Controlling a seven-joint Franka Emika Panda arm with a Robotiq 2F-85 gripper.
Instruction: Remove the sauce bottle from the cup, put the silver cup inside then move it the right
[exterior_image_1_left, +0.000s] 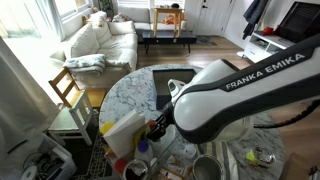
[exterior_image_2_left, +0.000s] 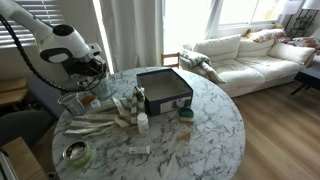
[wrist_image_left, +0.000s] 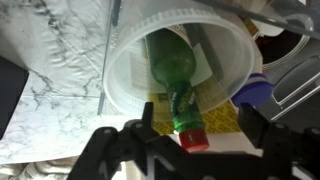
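Note:
My fingers are past the red cap, on either side of the sauce bottle's green neck, so my gripper should close on the bottle.
In the wrist view the white cup (wrist_image_left: 125, 75) stands upright with its mouth toward me. The sauce bottle (wrist_image_left: 175, 70), green-bodied, sticks out of it with its red cap (wrist_image_left: 194, 138) nearest the camera. My gripper (wrist_image_left: 197, 132) is open, and its two black fingers stand on either side of the cap without touching it. In both exterior views the gripper (exterior_image_1_left: 160, 128) (exterior_image_2_left: 95, 68) hangs low over the clutter at the table's edge. The silver cup (exterior_image_1_left: 205, 168) (exterior_image_2_left: 75, 153) stands apart on the table, empty.
A white-and-yellow slab-shaped item (wrist_image_left: 225, 115) (exterior_image_1_left: 122, 135) lies under the cup, and a blue-topped item (wrist_image_left: 255, 92) sits beside it. A dark open box (exterior_image_2_left: 165, 90) stands mid-table, with a small white bottle (exterior_image_2_left: 143, 122) and scattered utensils in front of it. The marble table (exterior_image_2_left: 200, 140) is round.

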